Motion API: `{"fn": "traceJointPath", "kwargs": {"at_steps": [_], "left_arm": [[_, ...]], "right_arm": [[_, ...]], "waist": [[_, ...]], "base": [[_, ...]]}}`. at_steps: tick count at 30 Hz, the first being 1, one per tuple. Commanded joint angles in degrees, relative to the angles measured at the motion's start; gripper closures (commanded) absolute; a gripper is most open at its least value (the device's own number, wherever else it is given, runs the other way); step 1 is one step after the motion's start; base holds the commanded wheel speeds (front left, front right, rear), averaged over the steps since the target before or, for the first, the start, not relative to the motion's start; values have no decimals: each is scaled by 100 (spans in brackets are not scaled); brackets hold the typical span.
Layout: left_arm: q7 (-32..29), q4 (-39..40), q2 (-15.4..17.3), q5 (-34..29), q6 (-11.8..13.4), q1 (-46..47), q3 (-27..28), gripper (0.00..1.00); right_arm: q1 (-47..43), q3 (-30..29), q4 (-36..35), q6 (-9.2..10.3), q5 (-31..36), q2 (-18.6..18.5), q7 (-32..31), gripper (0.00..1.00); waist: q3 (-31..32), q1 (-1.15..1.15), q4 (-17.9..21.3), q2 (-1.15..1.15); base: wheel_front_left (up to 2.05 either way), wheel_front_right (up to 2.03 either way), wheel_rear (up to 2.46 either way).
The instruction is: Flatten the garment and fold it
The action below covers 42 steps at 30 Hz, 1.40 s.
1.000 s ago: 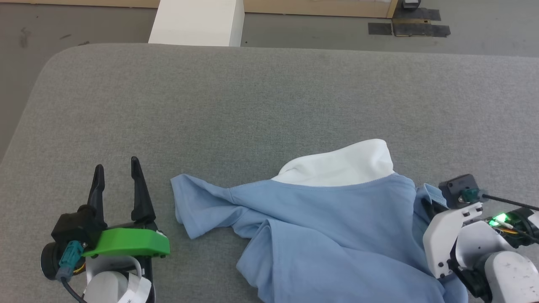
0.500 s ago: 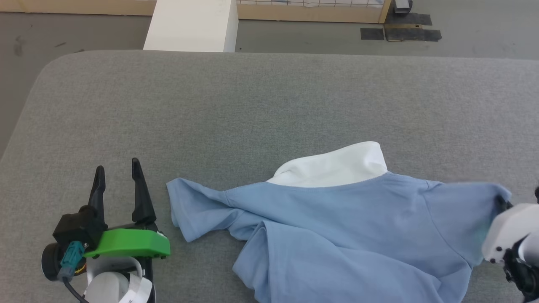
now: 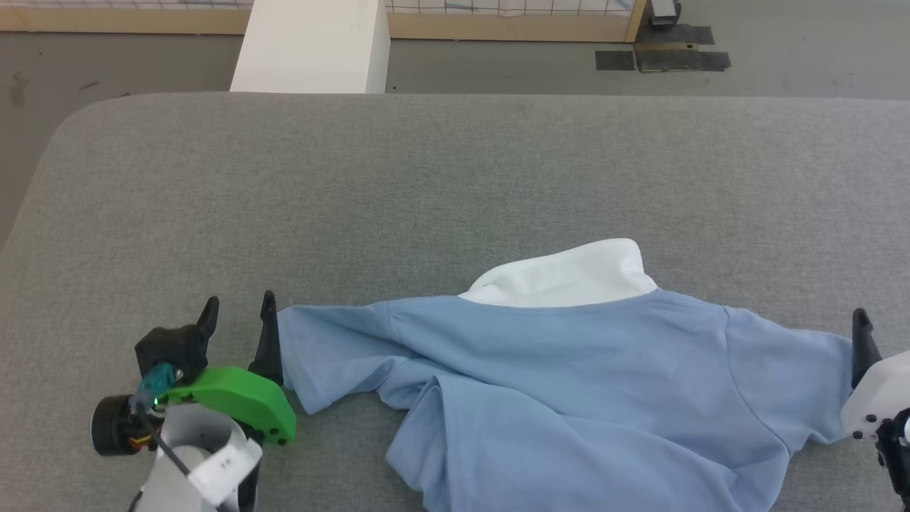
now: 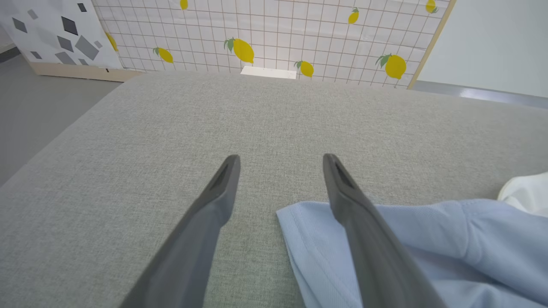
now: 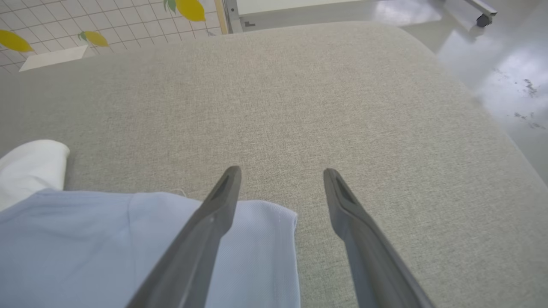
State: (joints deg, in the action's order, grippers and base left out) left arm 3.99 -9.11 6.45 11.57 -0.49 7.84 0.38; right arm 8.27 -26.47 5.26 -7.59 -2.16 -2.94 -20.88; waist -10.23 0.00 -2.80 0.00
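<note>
I should use my left gripper next to take hold of the T-shirt by the corner of its sleeve opening (image 3: 290, 320), which leaves the T-shirt's bunched blue body free to spread flat.
The garment (image 3: 569, 377), a light blue T-shirt with a white panel (image 3: 569, 277), lies stretched sideways on the grey table (image 3: 426, 185), its lower part still creased. My left gripper (image 3: 238, 313) is open at the left sleeve. In the left wrist view this gripper (image 4: 281, 158) has its right finger over the sleeve (image 4: 428, 239), whose corner lies between the fingers. My right gripper (image 5: 281, 172) is open at the right sleeve (image 5: 85, 239), left finger above the cloth, hem edge between the fingers. One right finger (image 3: 862, 341) shows at the head view's right edge.
The padded table has rounded corners, one at the far left (image 3: 78, 121) and one at the far right (image 5: 428, 47), with grey floor beyond. A white box (image 3: 313, 50) stands behind the far edge. A lemon-patterned panel (image 4: 278, 34) closes the background.
The right gripper drew the right sleeve out to the right, then opened and let it go. The left gripper moved right and down to the left sleeve's edge. The camera shifted slightly.
</note>
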Motion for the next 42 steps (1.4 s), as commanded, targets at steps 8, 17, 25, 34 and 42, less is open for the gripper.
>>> {"fn": "traceJointPath", "kwargs": {"at_steps": [8,17,25,34,42], "left_arm": [[-1939,-523,540,87,-142,555,-36,0],[-3271,-613,668,337,-72,764,-13,0],[-4218,-735,757,343,134,726,-76,15],[-4727,-103,915,398,132,465,-138,100],[-4746,505,936,437,157,314,-193,100]], "right_arm": [[-707,816,-724,10,33,5,1227,0],[-845,1185,-771,10,-267,6,1466,0],[-711,1300,-736,10,-283,6,1457,0],[-486,1170,-641,10,-167,-11,1406,0],[408,921,475,10,-87,-419,-365,0]], "waist": [[-51,0,355,0],[-255,0,719,0],[-419,0,921,0],[-417,0,836,0],[-446,0,461,0]], "base": [[0,0,0],[0,0,0],[0,0,0],[0,0,0],[0,0,0]]}}
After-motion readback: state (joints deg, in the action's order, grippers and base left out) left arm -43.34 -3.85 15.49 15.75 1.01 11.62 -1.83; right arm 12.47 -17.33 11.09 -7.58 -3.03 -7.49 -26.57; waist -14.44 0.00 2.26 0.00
